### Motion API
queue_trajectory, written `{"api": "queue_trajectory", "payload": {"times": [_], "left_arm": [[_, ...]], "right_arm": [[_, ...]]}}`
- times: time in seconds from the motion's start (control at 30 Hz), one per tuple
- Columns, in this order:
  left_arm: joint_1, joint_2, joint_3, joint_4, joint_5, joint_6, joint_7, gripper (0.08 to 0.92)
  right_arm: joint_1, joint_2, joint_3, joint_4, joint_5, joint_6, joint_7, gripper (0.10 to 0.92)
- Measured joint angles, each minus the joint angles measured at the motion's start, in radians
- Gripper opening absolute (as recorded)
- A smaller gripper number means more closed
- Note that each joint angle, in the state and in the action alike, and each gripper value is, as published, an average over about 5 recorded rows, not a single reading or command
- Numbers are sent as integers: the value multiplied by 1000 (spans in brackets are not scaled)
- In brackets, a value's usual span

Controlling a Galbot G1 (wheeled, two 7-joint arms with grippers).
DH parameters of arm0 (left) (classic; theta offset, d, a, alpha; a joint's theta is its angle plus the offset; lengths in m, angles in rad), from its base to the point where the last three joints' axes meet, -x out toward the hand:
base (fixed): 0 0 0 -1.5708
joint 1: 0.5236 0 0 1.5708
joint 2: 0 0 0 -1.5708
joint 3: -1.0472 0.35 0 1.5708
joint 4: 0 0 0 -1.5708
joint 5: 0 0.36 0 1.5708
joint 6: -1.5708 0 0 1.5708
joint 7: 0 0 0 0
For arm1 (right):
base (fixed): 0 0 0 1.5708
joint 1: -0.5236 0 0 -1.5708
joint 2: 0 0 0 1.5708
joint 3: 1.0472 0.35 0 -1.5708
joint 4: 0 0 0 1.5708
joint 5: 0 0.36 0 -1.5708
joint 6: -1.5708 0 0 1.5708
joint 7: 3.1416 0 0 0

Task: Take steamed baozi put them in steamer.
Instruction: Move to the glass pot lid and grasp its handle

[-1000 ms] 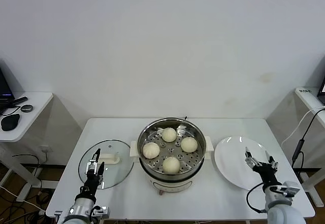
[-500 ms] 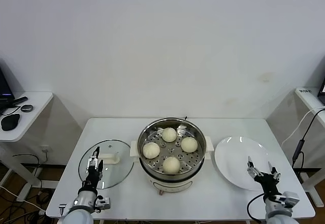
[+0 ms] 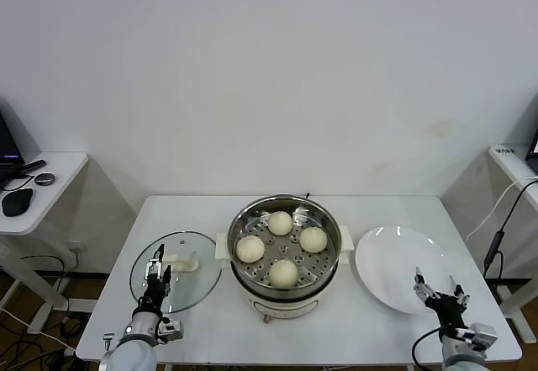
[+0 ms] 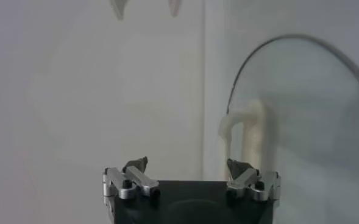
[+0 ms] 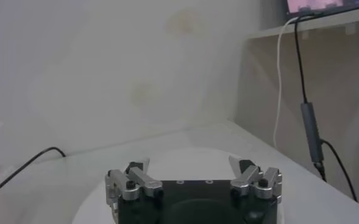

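The round glass lid spreads far wider than the robot's fingers, so the left gripper should next grab the lid by its narrow white handle [image 3: 182, 262] [image 4: 231, 131].
Four cream-white baozi [image 3: 283, 272] lie on the perforated tray inside the shiny steel steamer [image 3: 239, 226] at the table's middle. My left gripper [image 3: 156, 275] is open and empty, low at the front left, over the near edge of the glass lid [image 3: 198, 250]. My right gripper [image 3: 440, 291] is open and empty, low at the front right, by the near edge of the white plate [image 3: 387, 255]. The left wrist view shows the lid [image 4: 301, 109] and its white handle [image 4: 246, 131]. The right wrist view shows the plate [image 5: 185, 159] just beyond the open fingers.
The plate holds nothing. A side table [image 3: 59, 173] with dark items stands at the far left. A cable [image 3: 503, 216] hangs beside the shelf at the right. The wall rises behind the table.
The right gripper has drawn back a little toward me, from the plate's right side toward its near edge; the left one has barely moved. The baozi and steamer have not moved.
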Motion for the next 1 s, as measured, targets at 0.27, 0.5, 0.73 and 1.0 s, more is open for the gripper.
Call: {"api": "queue_trajectory", "payload": {"times": [0.27,0.5,0.73,1.0], "left_arm": [[-39,8,3,68,-12,-16,-31,823],[-74,19,3,115,-7,-28,-52,823],[-107,23,9,157,2,-40,-70,823],[-146,33,7,210,32,-52,-103,823]], "right_arm": [[-1,16,-3,-15,-18,4,4,823],[-7,28,-5,-27,-31,12,9,823],[-8,36,-5,-30,-41,14,11,823],[-10,41,-4,-37,-48,21,11,823]]}}
